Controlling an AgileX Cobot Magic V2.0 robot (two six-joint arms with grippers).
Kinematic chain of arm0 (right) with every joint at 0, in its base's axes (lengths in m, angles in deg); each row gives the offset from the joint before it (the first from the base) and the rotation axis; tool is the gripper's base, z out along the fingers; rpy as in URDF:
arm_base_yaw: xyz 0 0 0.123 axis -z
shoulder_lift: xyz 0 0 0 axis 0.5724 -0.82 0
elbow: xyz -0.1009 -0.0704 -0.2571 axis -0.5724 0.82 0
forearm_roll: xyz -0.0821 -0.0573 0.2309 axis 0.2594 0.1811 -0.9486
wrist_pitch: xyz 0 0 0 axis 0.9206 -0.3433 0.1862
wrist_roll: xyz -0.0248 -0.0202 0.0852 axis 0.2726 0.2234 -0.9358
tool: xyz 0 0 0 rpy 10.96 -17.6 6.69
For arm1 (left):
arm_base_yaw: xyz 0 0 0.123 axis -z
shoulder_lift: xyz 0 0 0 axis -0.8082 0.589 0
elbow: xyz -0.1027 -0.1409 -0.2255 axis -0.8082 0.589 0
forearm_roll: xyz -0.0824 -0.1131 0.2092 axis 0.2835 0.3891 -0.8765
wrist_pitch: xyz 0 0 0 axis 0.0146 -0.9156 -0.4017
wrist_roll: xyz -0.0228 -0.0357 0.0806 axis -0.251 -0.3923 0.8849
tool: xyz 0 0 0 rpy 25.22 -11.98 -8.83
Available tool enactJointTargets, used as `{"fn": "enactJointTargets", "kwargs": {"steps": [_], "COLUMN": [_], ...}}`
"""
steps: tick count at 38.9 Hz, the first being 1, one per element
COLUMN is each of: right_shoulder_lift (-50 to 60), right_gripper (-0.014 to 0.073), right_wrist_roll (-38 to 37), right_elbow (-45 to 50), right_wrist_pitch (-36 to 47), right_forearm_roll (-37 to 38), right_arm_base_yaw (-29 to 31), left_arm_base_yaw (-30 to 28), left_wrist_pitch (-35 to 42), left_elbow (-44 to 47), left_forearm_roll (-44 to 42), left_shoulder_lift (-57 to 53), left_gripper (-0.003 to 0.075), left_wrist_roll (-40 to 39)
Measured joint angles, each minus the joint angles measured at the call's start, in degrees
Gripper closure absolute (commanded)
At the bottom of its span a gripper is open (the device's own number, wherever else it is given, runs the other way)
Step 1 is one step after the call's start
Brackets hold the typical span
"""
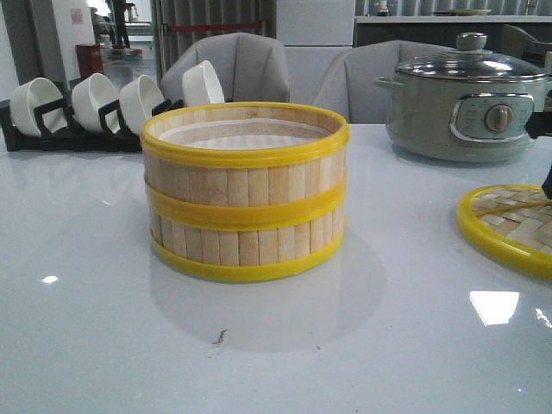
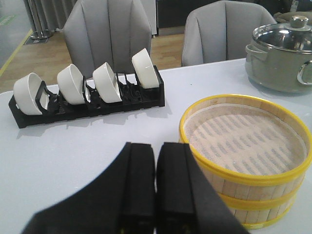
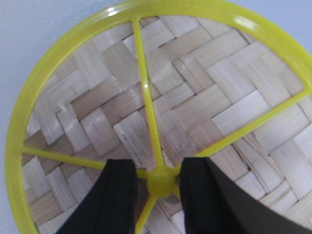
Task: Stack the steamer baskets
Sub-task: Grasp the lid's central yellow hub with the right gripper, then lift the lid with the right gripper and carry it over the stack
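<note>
In the right wrist view, my fingertips are on either side of the yellow knob [image 3: 162,181], so it is now time for my right gripper to close on it.
Two steamer baskets stand stacked at the table's middle: the upper basket [image 1: 246,168] sits squarely on the lower basket [image 1: 246,243]. Both have light bamboo slats and yellow rims. The upper one's white liner shows in the left wrist view [image 2: 243,134]. My left gripper [image 2: 156,151] is shut and empty, to the left of the stack and apart from it. My right gripper [image 3: 157,168] is open over the flat woven lid [image 3: 195,87], its fingers on either side of the yellow knob [image 3: 162,181]. The lid [image 1: 509,226] lies at the table's right edge.
A grey-green electric pot [image 1: 470,103] with a glass lid stands at the back right. A black rack [image 1: 78,129] with several white bowls stands at the back left. Grey chairs [image 1: 250,65] are behind the table.
</note>
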Motion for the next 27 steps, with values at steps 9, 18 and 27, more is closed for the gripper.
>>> {"fn": "enactJointTargets", "kwargs": {"steps": [9, 18, 27], "right_shoulder_lift": [-0.2, -0.2, 1.9], "right_gripper": [0.0309, 0.053, 0.0538], "right_wrist_roll": [0.0, 0.0, 0.0], "right_elbow": [0.0, -0.1, -0.3], "right_wrist_pitch": [0.0, -0.4, -2.1], "right_forearm_roll": [0.1, 0.4, 0.8], "right_arm_base_yaw": [0.0, -0.1, -2.2], "left_arm_base_yaw": [0.0, 0.0, 0.0], "left_wrist_pitch": [0.0, 0.0, 0.0], "left_elbow": [0.0, 0.0, 0.0], "left_forearm_roll": [0.0, 0.0, 0.0], "left_shoulder_lift": [0.0, 0.0, 0.0], "left_gripper": [0.0628, 0.0628, 0.0628], "left_wrist_roll": [0.0, 0.0, 0.0]}}
